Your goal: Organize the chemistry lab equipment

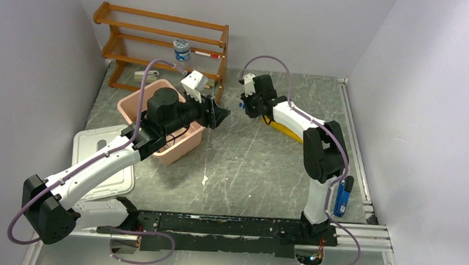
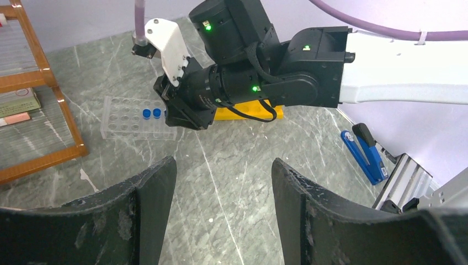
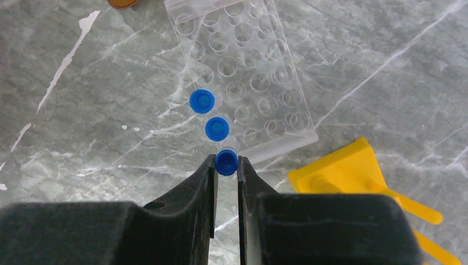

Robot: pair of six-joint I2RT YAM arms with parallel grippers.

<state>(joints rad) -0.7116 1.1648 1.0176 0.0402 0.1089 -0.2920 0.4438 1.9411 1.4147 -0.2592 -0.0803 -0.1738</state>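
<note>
The held cap is in line with the two standing tubes, so the cap's tube would end up in the corner hole of the rack. I should open my right gripper.
A clear holed rack (image 3: 248,72) lies on the grey table. Two blue-capped thin tubes (image 3: 202,101) stand in its near edge row. My right gripper (image 3: 227,160) points down at that edge, shut on the cap of a third blue-capped tube (image 3: 227,164) at the rack's corner. In the top view the right gripper (image 1: 246,104) is at the back centre. My left gripper (image 2: 221,165) is open and empty, held above the table and facing the right gripper and the rack (image 2: 124,117); it is at the right side of the pink bin in the top view (image 1: 222,115).
A yellow plastic piece (image 3: 336,171) lies right of the rack. A pink bin (image 1: 136,104) sits under the left arm, with a white lid (image 1: 93,145) near it. A wooden shelf (image 1: 159,23) with a jar (image 1: 182,49) stands at the back. A blue tool (image 1: 340,199) lies at the right.
</note>
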